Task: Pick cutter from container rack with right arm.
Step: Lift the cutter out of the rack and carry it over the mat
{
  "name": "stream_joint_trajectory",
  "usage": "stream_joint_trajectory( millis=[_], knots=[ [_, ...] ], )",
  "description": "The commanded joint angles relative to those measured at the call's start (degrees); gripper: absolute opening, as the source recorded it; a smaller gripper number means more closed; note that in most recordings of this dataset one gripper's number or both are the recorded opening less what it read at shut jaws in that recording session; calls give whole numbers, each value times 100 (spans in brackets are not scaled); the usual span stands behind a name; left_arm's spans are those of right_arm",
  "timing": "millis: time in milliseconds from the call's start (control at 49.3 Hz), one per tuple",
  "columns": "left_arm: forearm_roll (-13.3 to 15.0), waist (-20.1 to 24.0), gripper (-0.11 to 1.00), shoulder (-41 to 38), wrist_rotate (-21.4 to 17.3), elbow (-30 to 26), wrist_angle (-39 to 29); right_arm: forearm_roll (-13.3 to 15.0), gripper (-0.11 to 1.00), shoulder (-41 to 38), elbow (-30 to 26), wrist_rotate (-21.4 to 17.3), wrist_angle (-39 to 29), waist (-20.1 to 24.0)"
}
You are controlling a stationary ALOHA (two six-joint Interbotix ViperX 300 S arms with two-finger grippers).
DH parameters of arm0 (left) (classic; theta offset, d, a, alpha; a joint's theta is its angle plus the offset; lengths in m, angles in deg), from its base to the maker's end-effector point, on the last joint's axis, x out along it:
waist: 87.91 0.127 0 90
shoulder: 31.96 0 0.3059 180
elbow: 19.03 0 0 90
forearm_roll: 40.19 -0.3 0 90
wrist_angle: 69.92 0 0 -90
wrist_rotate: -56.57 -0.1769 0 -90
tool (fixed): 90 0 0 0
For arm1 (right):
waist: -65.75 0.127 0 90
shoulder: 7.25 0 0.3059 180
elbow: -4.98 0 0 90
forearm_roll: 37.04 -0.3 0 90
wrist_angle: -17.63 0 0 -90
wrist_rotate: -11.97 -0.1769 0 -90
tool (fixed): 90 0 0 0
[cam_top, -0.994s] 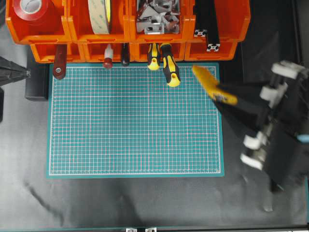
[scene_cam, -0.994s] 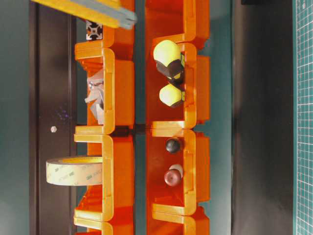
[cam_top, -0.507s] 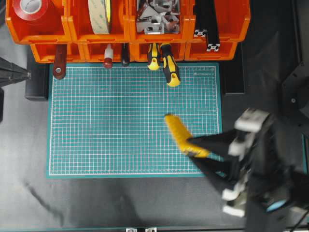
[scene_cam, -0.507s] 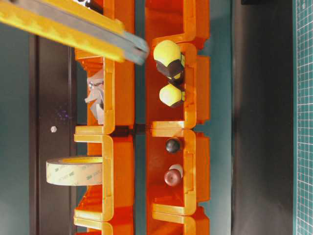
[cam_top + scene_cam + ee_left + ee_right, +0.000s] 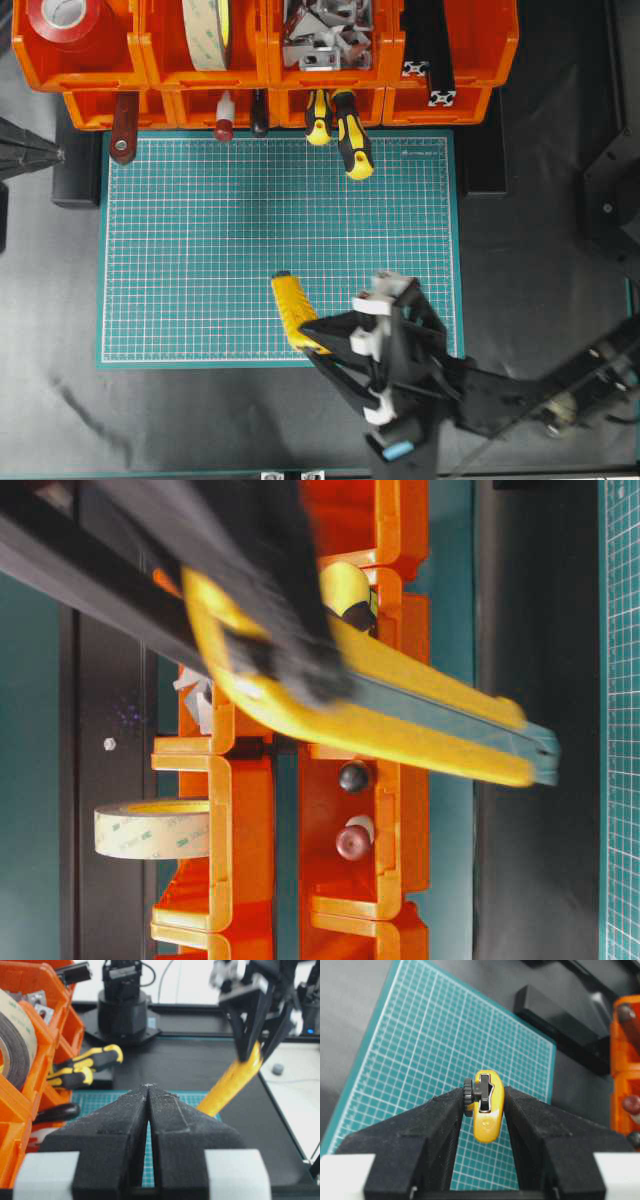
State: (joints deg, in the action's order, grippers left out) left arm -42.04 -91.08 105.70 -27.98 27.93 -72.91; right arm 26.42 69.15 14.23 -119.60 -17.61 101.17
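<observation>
The robot's right gripper should keep holding the yellow cutter [image 5: 293, 308] and lower it about 12 cm first, then let go. The cutter hangs tilted above the green mat [image 5: 200, 250], so it would fall if the right gripper opened now.
The yellow cutter [image 5: 293, 308] hangs tilted over the front part of the green mat [image 5: 200, 250], clear of the orange container rack [image 5: 150, 70]. My right gripper [image 5: 316, 338] is shut on its rear end. In the right wrist view the black pads [image 5: 452, 1110] press both sides of the cutter [image 5: 486, 1117] beside its black lock wheel, with the mat's grid below. The table-level view shows the cutter [image 5: 400, 720] large and blurred in front of the rack [image 5: 250, 810]. My left gripper [image 5: 148, 1088] is shut and holds nothing; it sits at the mat's left side [image 5: 40, 152].
Two yellow-and-black screwdrivers [image 5: 352, 135] and several other tool handles stick out of the rack's lower bins over the mat's back edge. A red tape roll [image 5: 62, 20], a beige tape roll [image 5: 205, 30] and metal parts [image 5: 320, 35] fill the upper bins.
The right gripper has carried the cutter from the mat's back right corner down and left, to the mat's front edge. The left gripper has not moved.
</observation>
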Motion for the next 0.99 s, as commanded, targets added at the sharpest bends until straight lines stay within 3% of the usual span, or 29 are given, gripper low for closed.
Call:
stream_joint_trajectory(
  millis=[0,203,446,973],
  knots=[
    [-18,18,0,-18,35,-185,26,62,27,-35,53,272,387,-220],
    [-18,-9,0,26,44,-193,44,62,27,-255,316,1046,932,-809],
    [-18,-18,0,44,62,-202,62,70,27,-519,316,1635,1512,-1354],
    [-18,-18,0,18,62,-193,62,-62,27,-686,431,1485,1925,-1538]
  ],
)
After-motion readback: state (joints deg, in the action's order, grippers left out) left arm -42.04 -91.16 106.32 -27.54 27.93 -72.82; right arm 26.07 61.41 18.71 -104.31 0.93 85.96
